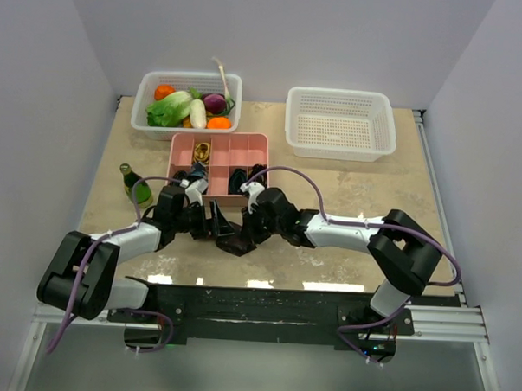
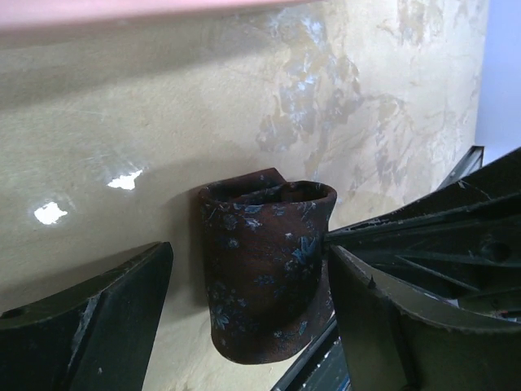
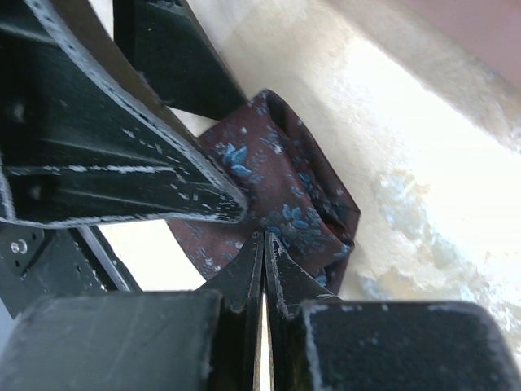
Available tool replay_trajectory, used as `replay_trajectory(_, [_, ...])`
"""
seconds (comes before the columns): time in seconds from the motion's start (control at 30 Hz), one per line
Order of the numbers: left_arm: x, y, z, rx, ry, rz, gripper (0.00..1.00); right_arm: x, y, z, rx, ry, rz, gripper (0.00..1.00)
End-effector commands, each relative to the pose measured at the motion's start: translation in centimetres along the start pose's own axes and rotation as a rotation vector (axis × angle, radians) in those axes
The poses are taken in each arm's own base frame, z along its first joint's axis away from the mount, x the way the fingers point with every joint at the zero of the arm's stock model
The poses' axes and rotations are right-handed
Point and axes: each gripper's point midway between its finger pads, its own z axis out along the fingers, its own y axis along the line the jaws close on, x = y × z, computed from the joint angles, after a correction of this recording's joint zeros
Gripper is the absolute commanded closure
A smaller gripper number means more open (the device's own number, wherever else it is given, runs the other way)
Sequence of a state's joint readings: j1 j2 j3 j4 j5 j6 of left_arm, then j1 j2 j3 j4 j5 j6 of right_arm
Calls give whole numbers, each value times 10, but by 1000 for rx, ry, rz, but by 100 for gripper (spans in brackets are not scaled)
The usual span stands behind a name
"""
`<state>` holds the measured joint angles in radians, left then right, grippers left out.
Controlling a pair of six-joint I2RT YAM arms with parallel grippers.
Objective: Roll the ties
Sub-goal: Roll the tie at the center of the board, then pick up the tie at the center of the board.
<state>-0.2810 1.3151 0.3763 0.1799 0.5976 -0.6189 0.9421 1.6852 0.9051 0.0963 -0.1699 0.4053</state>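
Note:
The robot will use its left gripper to grab the rolled tie across both sides, leaving the tie's edge free beyond the fingers so it can be handed over to the right gripper.
One tie [image 1: 235,245], brownish-maroon with small blue flowers, lies near the table's front centre, coiled into a short loose roll [image 2: 264,277] with a flat bit of tail beside it [image 3: 195,244]. My left gripper [image 2: 250,254] is open, its two fingers standing either side of the roll, the right one touching it, the left one a little apart. From the right, my right gripper [image 3: 264,235] is shut, its tips nipping the fabric at the roll's edge. Both grippers meet over the roll in the top view [image 1: 234,227].
A pink divided tray [image 1: 246,147] sits just behind the grippers, with dark coils [image 1: 242,179] in its near compartments. Behind it are a white basket [image 1: 153,91] of vegetables and an empty white basket [image 1: 340,121]. A green bottle [image 1: 131,183] lies at the left.

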Motion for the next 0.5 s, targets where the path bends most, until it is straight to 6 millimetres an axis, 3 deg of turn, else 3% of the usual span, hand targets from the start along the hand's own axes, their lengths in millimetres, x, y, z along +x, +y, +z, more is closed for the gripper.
replay_trajectory(0.0, [9,-3,1,51,23,-20,18,20,-13,-7,53,38,15,98])
replay_trajectory(0.47, [31,2,14,43,115,-27,24,38,-22,0,62,62,31,98])
